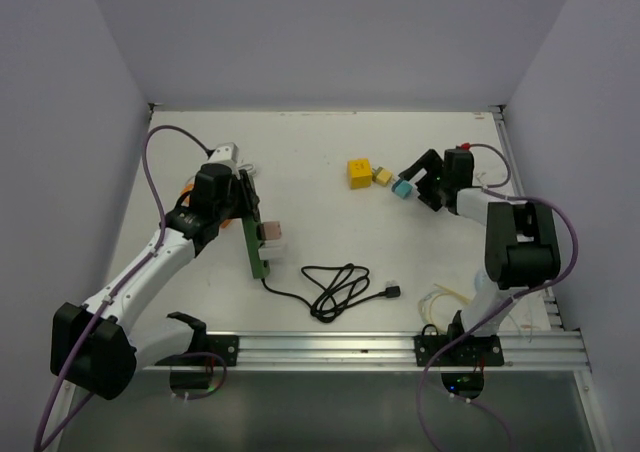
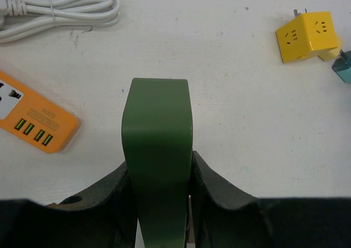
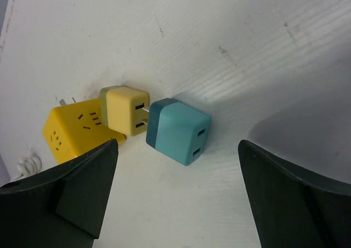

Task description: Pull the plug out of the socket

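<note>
I should grab the pink plug (image 1: 272, 234) with my right gripper next, across the sides of its protruding body. Then I can pull its prongs off the socket.
My left gripper (image 1: 245, 204) (image 2: 159, 168) is shut on a dark green socket strip (image 1: 257, 247) (image 2: 157, 116), which it holds in the air above the table. A pink plug (image 1: 271, 234) and a white plug sit on the strip's right face. My right gripper (image 1: 418, 184) (image 3: 178, 145) is open at the back right, its jaws wide apart on either side of a teal cube plug (image 1: 402, 188) (image 3: 178, 130) that lies on the table, just let go. Metal prongs bridge the teal cube and a pale yellow cube (image 3: 126, 110); how deep they sit I cannot tell.
A yellow cube socket (image 1: 359, 173) (image 2: 304, 35) lies just left of the pale yellow cube. The green strip's black cord (image 1: 335, 290) coils near the front rail. An orange power strip (image 2: 33, 122) and a white cable (image 2: 60, 12) lie by my left arm.
</note>
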Tool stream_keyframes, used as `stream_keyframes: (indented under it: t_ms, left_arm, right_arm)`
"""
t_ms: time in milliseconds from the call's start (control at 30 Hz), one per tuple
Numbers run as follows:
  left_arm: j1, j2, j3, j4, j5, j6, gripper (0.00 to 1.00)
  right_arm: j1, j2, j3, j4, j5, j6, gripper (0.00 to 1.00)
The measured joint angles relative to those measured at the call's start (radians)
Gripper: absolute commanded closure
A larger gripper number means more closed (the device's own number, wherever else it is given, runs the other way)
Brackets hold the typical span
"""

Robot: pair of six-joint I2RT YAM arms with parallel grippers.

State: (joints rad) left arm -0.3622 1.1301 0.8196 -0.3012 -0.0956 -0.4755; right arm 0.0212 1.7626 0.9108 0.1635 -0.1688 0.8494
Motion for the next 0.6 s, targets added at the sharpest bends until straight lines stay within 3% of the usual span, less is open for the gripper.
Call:
stream_keyframes:
  t_ms: [233,600]
  left_arm:
    - [0.000,0.000,0.000,0.006,0.014,0.006,1.00]
    - [0.000,0.000,0.000,0.010,0.034,0.016,1.00]
  right_arm:
    - [0.037,-0.159,0.008,-0.179,0.113,-0.116,0.02]
    - [0.403,-0.280,0.093,-0.229,-0.010,-0.282,0.01]
